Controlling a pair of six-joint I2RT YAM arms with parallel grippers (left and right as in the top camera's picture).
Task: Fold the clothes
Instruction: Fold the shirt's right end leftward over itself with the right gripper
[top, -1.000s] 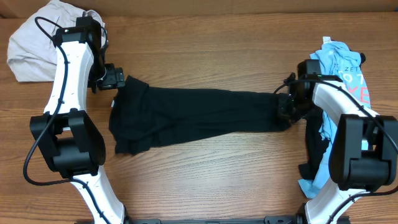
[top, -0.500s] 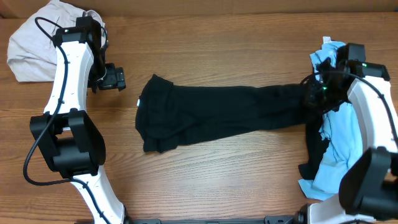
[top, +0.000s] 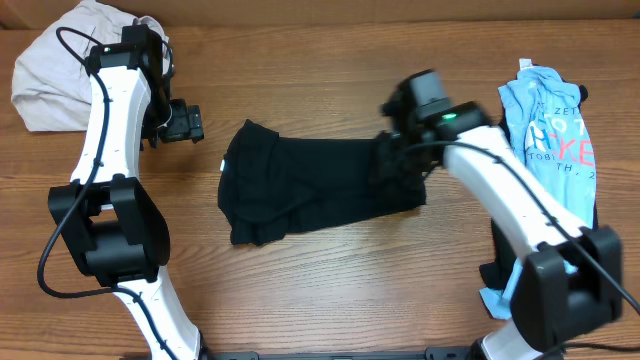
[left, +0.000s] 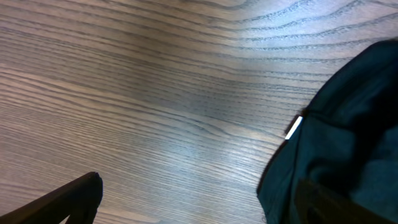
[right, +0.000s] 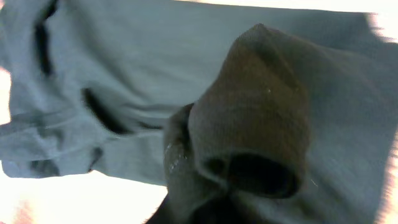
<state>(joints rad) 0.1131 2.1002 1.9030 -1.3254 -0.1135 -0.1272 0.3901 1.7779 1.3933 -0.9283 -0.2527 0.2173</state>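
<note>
Next, my left gripper grabs the unfolded end, opposite the folded-back one, to fold the black garment (top: 300, 185) over.
A black garment (top: 300, 185) lies across the middle of the wooden table, its right end folded back to the left. My right gripper (top: 400, 160) is shut on that right end and holds it bunched over the cloth; the right wrist view shows the gathered black fabric (right: 249, 130) hiding the fingers. My left gripper (top: 185, 125) is open and empty, left of the garment's left edge (left: 348, 130), with bare wood between its fingers.
A crumpled beige garment (top: 55, 65) lies at the back left corner. A light blue printed shirt (top: 550, 125) lies over dark clothes (top: 500, 265) at the right edge.
My right gripper has carried the garment's right end leftward over the cloth, shortening it. The garment's left end had slid right away from the left gripper, which stays put.
</note>
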